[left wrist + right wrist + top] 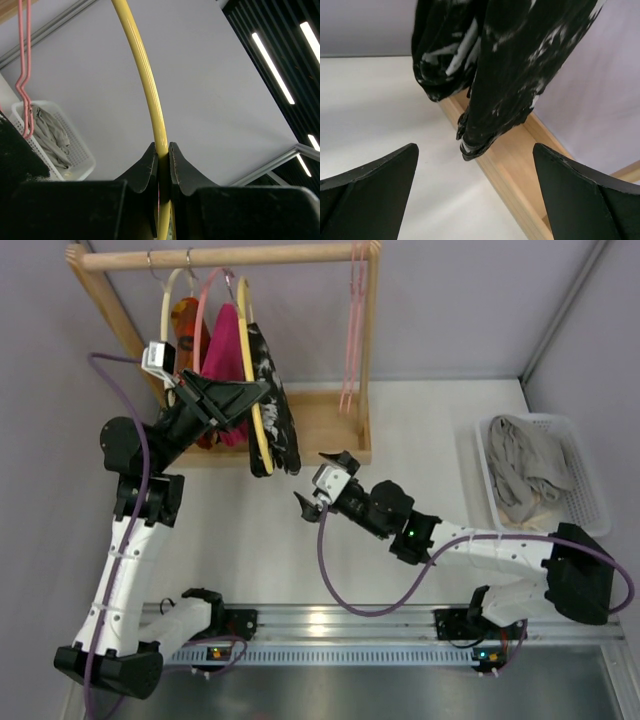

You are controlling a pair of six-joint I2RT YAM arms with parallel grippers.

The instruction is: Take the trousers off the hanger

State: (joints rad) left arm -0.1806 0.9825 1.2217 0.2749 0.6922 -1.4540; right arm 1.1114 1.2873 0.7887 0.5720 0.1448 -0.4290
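I next need to grab the trousers' hanging legs with my right gripper, on the hanger's side away from my left gripper, to pull the trousers off the hanger.
The yellow hanger (256,390) is off the wooden rack's rail, held up by my left gripper with the black, white-splotched trousers (277,415) draped over it, their legs reaching the rack's base. My left gripper (262,392) is shut on the hanger's side wire; in the left wrist view the yellow wire (150,90) runs up from between the closed fingers (177,162). My right gripper (310,478) is open and empty, low over the table just right of the trouser hems. In the right wrist view the trouser legs (510,65) hang ahead of the wide-apart fingers (380,175).
The wooden rack (230,255) also carries a magenta-pink garment (228,350), an orange patterned garment (186,320) and empty pink hangers (355,330). Its base rail (520,170) lies under the hems. A white basket (590,475) of grey cloth stands at the right.
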